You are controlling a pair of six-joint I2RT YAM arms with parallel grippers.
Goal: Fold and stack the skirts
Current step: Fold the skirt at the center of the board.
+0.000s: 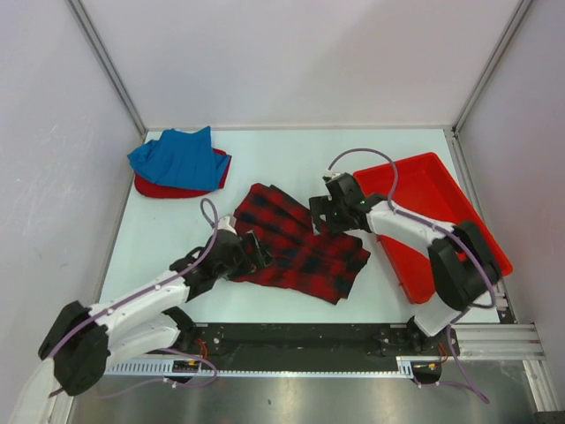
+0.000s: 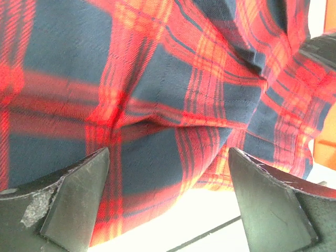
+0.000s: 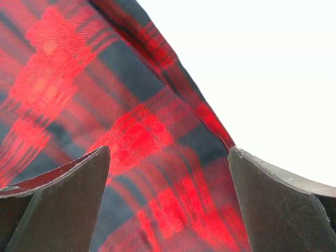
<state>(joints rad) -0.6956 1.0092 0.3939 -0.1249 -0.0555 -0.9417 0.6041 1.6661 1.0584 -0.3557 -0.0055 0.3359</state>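
My right gripper is to grab the plaid skirt's right edge on the red tray side next, to straighten the skirt and fold it over.
A red-and-navy plaid skirt [image 1: 296, 243] lies spread in the middle of the table. My left gripper [image 1: 256, 250] hovers at its left edge, jaws wide open, with plaid cloth [image 2: 173, 100] filling the left wrist view and a strip of table under the hem. Over the skirt's far right edge, my right gripper [image 1: 325, 212] is open too, the plaid [image 3: 131, 136] lying between its fingers without being pinched. At the back left a blue skirt [image 1: 177, 159] rests folded on a red skirt [image 1: 168, 187].
A rigid red plastic tray [image 1: 441, 221] sits at the right, partly under the right arm. White walls and a metal frame enclose the table. A black rail runs along the near edge.
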